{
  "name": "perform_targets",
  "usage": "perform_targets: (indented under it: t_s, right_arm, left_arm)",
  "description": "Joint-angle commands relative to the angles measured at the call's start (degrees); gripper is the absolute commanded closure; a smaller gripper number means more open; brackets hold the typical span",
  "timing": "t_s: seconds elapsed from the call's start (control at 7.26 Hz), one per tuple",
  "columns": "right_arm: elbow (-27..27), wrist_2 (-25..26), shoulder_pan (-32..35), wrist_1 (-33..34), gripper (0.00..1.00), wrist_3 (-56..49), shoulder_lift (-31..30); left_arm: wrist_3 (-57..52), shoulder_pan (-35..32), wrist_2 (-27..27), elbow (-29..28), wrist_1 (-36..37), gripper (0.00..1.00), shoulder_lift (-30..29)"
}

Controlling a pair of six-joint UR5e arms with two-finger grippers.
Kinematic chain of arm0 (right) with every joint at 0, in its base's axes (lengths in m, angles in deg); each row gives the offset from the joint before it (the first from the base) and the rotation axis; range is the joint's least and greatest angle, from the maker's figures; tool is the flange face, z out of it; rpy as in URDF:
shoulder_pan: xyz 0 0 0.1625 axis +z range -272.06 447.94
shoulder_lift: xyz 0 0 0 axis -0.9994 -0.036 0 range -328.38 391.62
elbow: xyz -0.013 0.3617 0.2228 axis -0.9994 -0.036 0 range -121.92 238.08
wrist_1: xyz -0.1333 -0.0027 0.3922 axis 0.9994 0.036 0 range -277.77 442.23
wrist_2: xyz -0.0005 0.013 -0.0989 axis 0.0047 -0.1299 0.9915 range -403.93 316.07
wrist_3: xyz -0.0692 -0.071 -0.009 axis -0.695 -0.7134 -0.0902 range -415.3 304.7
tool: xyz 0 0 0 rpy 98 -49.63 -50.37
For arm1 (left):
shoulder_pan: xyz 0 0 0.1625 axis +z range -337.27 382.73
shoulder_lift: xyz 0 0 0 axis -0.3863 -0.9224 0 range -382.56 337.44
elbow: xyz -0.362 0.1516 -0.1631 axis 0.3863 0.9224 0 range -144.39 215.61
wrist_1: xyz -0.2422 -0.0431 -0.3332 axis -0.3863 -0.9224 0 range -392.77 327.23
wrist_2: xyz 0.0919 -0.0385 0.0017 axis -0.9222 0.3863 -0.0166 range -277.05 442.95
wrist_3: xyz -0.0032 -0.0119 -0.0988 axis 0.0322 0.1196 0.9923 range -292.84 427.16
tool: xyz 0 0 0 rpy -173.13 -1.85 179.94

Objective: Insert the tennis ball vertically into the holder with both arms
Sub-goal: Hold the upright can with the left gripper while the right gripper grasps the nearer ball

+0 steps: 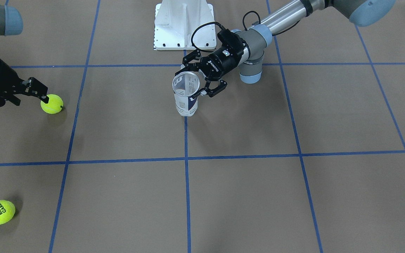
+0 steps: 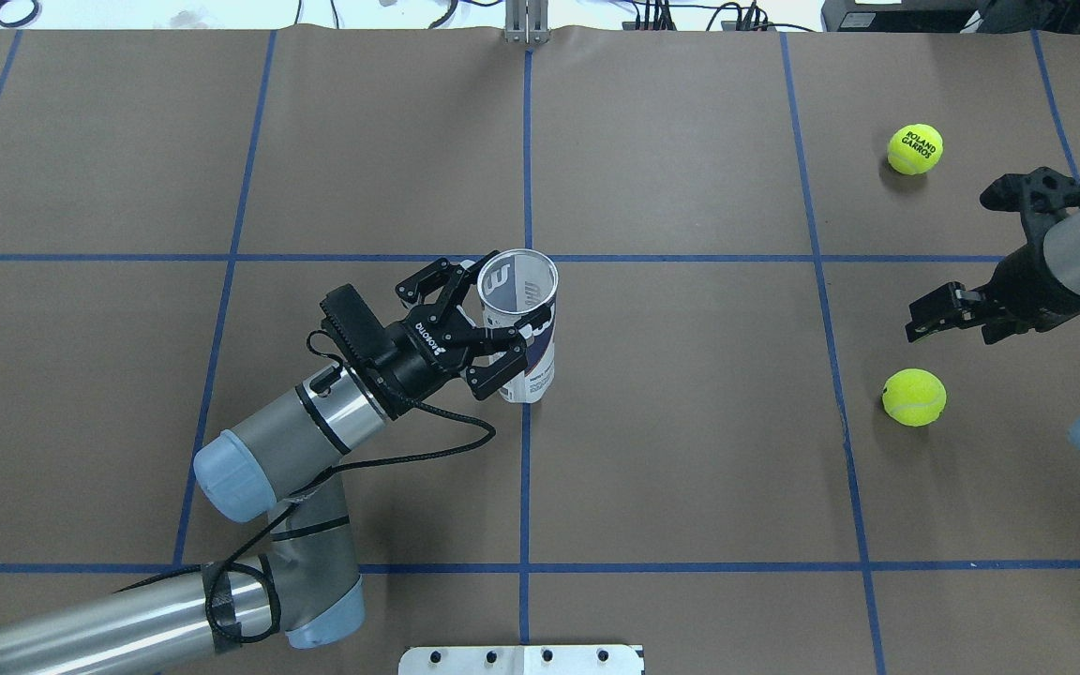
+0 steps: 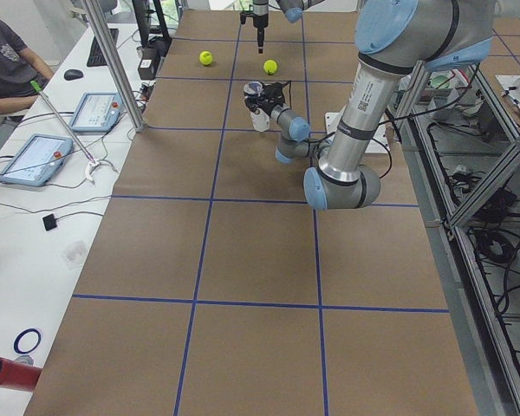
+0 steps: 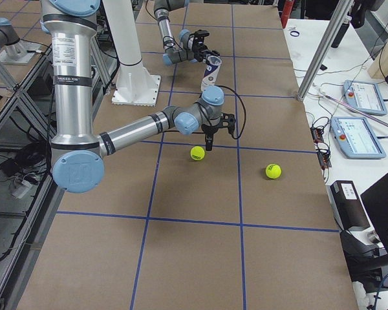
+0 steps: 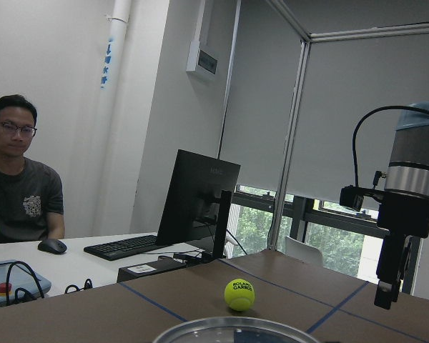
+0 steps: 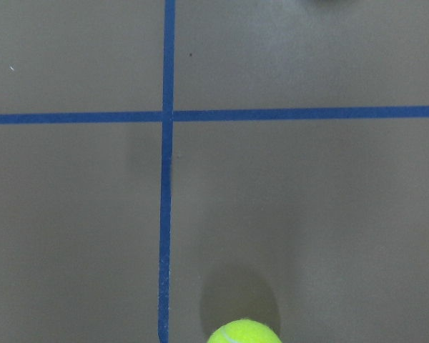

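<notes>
My right gripper grips the plain tennis ball around its round middle (image 1: 51, 104) next, to drop the ball into the clear can (image 1: 186, 96).
The holder (image 2: 526, 323), a clear tube with a white and navy label, stands upright near the table's middle; it also shows in the front view (image 1: 186, 95). My left gripper (image 2: 501, 307) comes in from the side with one finger on each side of the tube near its rim (image 5: 232, 330), closed on it. A plain tennis ball (image 2: 914, 397) lies on the right, and a printed ball (image 2: 915, 149) lies farther out. My right gripper (image 2: 957, 258) is open and empty, pointing down above the table, with the plain ball (image 1: 51, 104) just beside one fingertip (image 1: 44, 95).
The white base pedestal (image 1: 183, 24) stands at the robot's edge of the table. Blue tape lines (image 2: 526, 469) grid the brown tabletop. A side table with tablets (image 3: 35, 159) and an operator (image 3: 9, 61) runs along the far edge.
</notes>
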Motion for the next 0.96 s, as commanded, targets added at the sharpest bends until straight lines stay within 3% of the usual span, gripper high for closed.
perform_targets:
  t_s: [0.0, 0.14, 0.83]
  right_arm:
    - [-0.7, 3.1, -4.3, 0.1, 0.01, 1.7, -0.3]
    - [-1.9, 5.6, -6.5, 0.0, 0.01, 1.8, -0.2]
    - [-5.4, 5.5, -8.2, -0.5, 0.02, 1.7, 0.7]
  left_arm:
    - [-0.1, 0.1, -0.5, -0.2, 0.1, 0.64, 0.0]
    - [-0.1, 0.1, -0.5, -0.2, 0.1, 0.65, 0.0]
    - [-0.1, 0.1, -0.5, -0.1, 0.1, 0.64, -0.2]
